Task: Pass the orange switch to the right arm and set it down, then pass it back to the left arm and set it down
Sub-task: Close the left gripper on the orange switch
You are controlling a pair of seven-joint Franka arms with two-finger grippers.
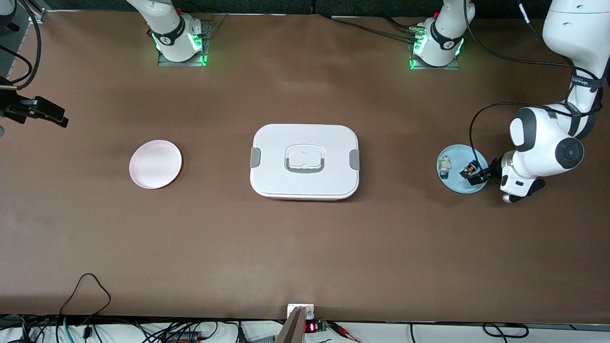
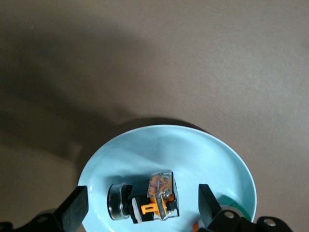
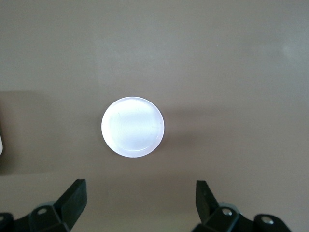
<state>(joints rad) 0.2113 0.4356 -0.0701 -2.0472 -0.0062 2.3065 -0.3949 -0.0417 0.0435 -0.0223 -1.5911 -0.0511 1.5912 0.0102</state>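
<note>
My left gripper needs to lower first and then close on the switch. My fingers are above the orange switch [image 2: 157,204] on the blue plate, so they would miss if I closed now.
The orange switch [image 1: 469,168] lies on its side on a pale blue plate [image 1: 455,183] toward the left arm's end of the table. My left gripper [image 1: 473,175] is low over that plate and open. In the left wrist view its fingers [image 2: 75,209] stand on either side of the switch [image 2: 150,198], with a gap on each side. The white box [image 1: 305,161] with grey clips and handle sits mid-table. My right gripper [image 1: 45,112] hangs open and empty, high over the right arm's end of the table. The right wrist view has the pink plate [image 3: 133,126] ahead of the gripper [image 3: 140,199].
A white-and-green component [image 1: 445,165] shares the blue plate [image 2: 193,154], on the box's side of the switch. An empty pink plate [image 1: 155,164] lies toward the right arm's end. Cables and a small device [image 1: 301,318] line the table's front edge.
</note>
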